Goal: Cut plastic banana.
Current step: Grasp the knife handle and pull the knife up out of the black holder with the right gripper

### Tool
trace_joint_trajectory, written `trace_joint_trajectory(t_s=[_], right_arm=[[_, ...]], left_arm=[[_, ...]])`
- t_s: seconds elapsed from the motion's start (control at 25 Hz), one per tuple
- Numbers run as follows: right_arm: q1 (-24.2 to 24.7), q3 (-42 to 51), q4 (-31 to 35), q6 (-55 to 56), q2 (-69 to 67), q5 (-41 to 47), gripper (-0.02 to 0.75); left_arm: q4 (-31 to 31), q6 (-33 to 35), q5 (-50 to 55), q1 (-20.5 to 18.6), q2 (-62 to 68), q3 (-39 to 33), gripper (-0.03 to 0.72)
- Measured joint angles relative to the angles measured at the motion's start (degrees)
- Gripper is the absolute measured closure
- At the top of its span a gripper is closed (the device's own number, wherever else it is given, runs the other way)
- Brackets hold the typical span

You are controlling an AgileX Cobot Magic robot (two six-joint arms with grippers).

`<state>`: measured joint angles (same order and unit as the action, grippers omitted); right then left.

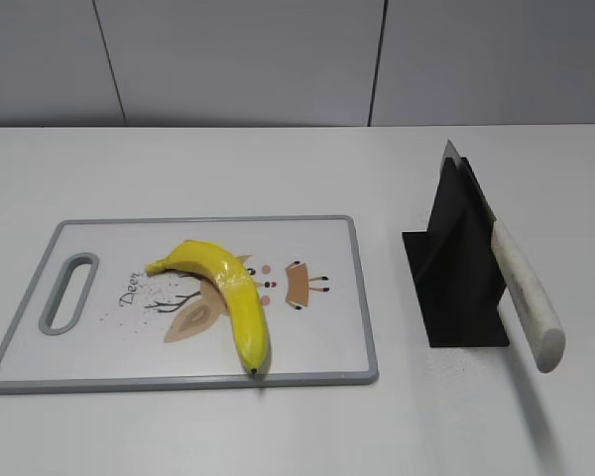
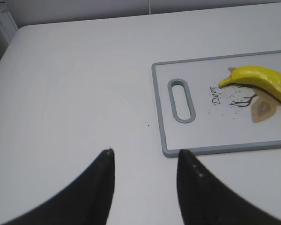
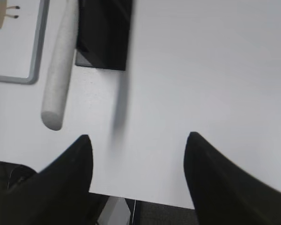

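I should cut the banana with the knife, so I need to grab it next with my right gripper by its white handle (image 1: 526,293), which sticks out. The black holder (image 1: 454,288) covers the blade on both sides.
The plastic banana (image 1: 226,295) is curved, glossy yellow with a dark tip, and lies on a white cutting board with a grey rim (image 1: 362,297). Its stem end shows in the left wrist view (image 2: 262,79). A knife with a white handle (image 1: 526,293) rests slanted in a black holder (image 1: 454,288); the handle also shows in the right wrist view (image 3: 60,70). My left gripper (image 2: 145,152) is open and empty above bare table, left of the board's near corner. My right gripper (image 3: 138,137) is open and empty near the table's front edge, right of the knife handle. Neither gripper shows in the exterior view.
The board (image 2: 165,122) has a slotted handle (image 1: 69,291) at its left end and a deer print. The black holder (image 3: 105,33) stands right of the board. The table's front edge (image 3: 145,199) lies just under my right gripper. A grey wall stands behind the table.
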<state>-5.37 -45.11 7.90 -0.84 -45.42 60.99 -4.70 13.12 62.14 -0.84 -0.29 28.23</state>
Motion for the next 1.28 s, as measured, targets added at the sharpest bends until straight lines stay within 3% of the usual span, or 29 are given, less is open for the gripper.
trace_joint_trajectory(t_s=[0.2, 0.32, 1.04, 1.16, 1.28], right_arm=[[-13.81, -4.71, -1.43, 6.45, -9.46, -0.06, 0.244], [-17.38, -7.89, -0.28, 9.00, -16.03, 0.19, 0.244], [-17.61, -11.49, 2.39, 11.77, -42.58, -3.71, 0.248], [-17.61, -11.49, 2.25, 13.52, -44.39, -4.12, 0.288], [-17.61, -11.49, 2.14, 15.25, -44.82, -4.02, 0.395]], left_arm=[[0.00, 0.00, 0.00, 0.00, 0.00, 0.00, 0.262], [0.00, 0.00, 0.00, 0.00, 0.00, 0.00, 0.262], [0.00, 0.00, 0.00, 0.00, 0.00, 0.00, 0.262], [0.00, 0.00, 0.00, 0.00, 0.00, 0.00, 0.262], [0.00, 0.00, 0.00, 0.00, 0.00, 0.00, 0.262]])
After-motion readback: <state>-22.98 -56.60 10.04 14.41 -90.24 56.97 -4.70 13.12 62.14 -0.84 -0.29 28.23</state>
